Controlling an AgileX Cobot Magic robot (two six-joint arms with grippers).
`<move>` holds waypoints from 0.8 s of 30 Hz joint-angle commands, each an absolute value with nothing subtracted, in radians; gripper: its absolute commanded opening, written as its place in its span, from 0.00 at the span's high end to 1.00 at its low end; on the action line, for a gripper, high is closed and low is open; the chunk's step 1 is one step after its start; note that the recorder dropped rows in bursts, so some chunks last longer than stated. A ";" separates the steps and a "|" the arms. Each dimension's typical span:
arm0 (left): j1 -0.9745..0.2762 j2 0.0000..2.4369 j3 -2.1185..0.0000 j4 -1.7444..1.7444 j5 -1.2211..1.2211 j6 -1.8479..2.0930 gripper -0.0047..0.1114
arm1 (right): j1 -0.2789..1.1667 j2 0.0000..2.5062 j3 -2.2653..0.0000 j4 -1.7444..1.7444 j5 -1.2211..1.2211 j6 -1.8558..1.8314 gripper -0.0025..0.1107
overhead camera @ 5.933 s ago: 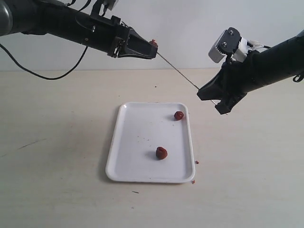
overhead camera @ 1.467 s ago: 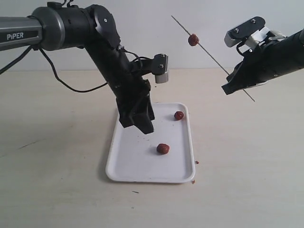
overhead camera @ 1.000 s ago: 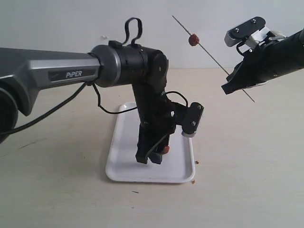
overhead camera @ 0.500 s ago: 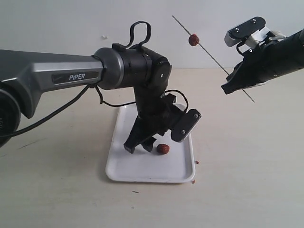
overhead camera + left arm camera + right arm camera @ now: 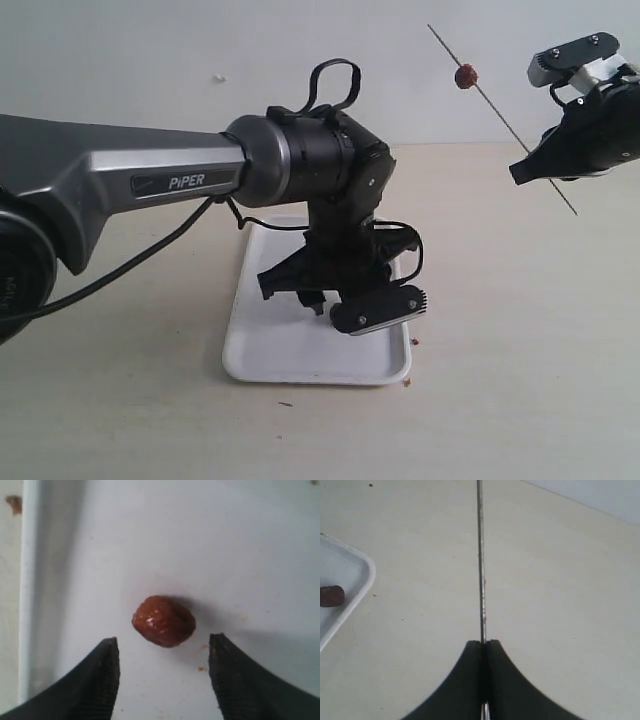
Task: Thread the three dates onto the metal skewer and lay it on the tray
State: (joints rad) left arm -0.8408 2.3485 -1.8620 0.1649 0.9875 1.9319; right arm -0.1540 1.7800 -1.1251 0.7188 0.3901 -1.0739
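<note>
My left gripper grips the date by its opposite sides next, to thread the date onto the metal skewer point(image 5: 505, 118).
In the left wrist view one date point(image 5: 163, 621) lies on the white tray point(image 5: 260, 550). My left gripper point(image 5: 164, 649) stands open low over the tray, with the date just beyond its fingertips point(image 5: 107, 662) and touching neither. In the exterior view the left arm hides that date and covers the middle of the tray point(image 5: 290, 362). My right gripper point(image 5: 530, 168) is shut on the metal skewer point(image 5: 505, 118), held up at a slant on the right. A second date point(image 5: 466, 76) is threaded near the skewer's upper end. The right wrist view shows the skewer point(image 5: 480, 560) in the shut gripper point(image 5: 484, 643) and a third date point(image 5: 330, 596) in the tray.
Small brown crumbs point(image 5: 414, 341) lie on the table off the tray's near right corner. The left arm's cable point(image 5: 335, 75) loops above its wrist. The tray's rim point(image 5: 27, 580) runs close beside the left gripper's finger.
The left arm has turned and swung lower over the tray, so it now hides the front date from the exterior view. The right gripper has carried the skewer and its date to the right.
</note>
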 commanded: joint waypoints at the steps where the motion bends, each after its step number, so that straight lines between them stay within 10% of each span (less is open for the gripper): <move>1: -0.849 2.347 -1.861 0.164 0.997 2.035 0.50 | -0.159 1.768 -1.124 0.735 0.404 -1.069 0.98; 24: -0.869 2.351 -1.800 0.190 0.976 2.097 0.54 | -0.159 1.768 -1.124 0.767 0.392 -1.072 0.98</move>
State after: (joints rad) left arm -0.8721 2.3485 -1.8079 0.1705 0.9851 2.0969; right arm -0.1540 1.7800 -1.1251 0.7594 0.4010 -1.0742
